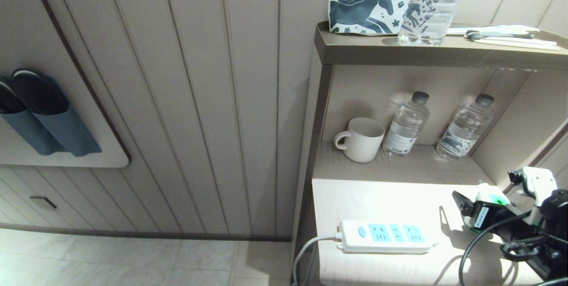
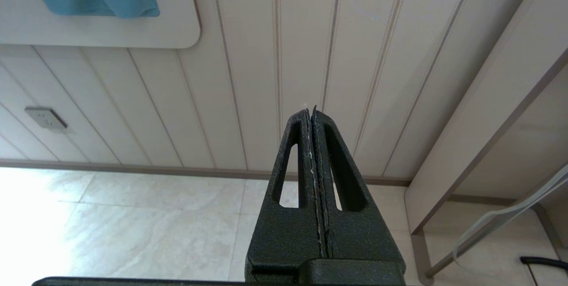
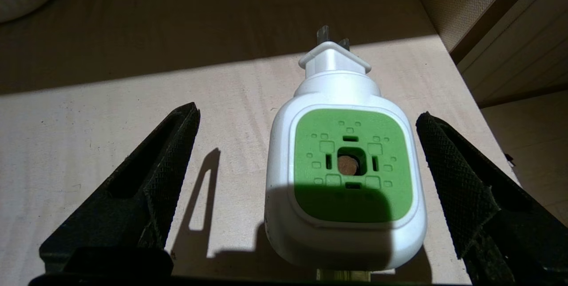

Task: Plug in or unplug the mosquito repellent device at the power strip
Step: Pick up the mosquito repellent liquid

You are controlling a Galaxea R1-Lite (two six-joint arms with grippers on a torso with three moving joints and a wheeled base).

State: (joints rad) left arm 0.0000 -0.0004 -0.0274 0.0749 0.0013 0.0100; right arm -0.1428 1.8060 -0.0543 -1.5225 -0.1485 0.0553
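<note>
My right gripper's fingers stand beside the device's white body (image 3: 279, 179), level with the device's green side (image 3: 351, 201), so now it is time to close. Closing now would catch the mosquito repellent device.
The mosquito repellent device (image 1: 490, 197), white with a green top, stands on the light table (image 1: 381, 197) at its right end. In the right wrist view the mosquito repellent device (image 3: 350, 166) shows its green face, and its two prongs point away from the camera. My right gripper (image 3: 307, 114) is open, with one finger on each side of the device and a gap on both sides. The white power strip (image 1: 384, 235) lies near the table's front edge with nothing plugged into its blue sockets. My left gripper (image 2: 312, 113) is shut on nothing, off to the left above the floor.
The strip's white cord (image 1: 310, 246) drops off the table's left edge. A white mug (image 1: 361, 139) and two water bottles (image 1: 406, 126) (image 1: 466, 128) stand in the niche behind. The niche's side wall (image 1: 514, 131) is close on the right. A shelf (image 1: 435, 53) overhangs above.
</note>
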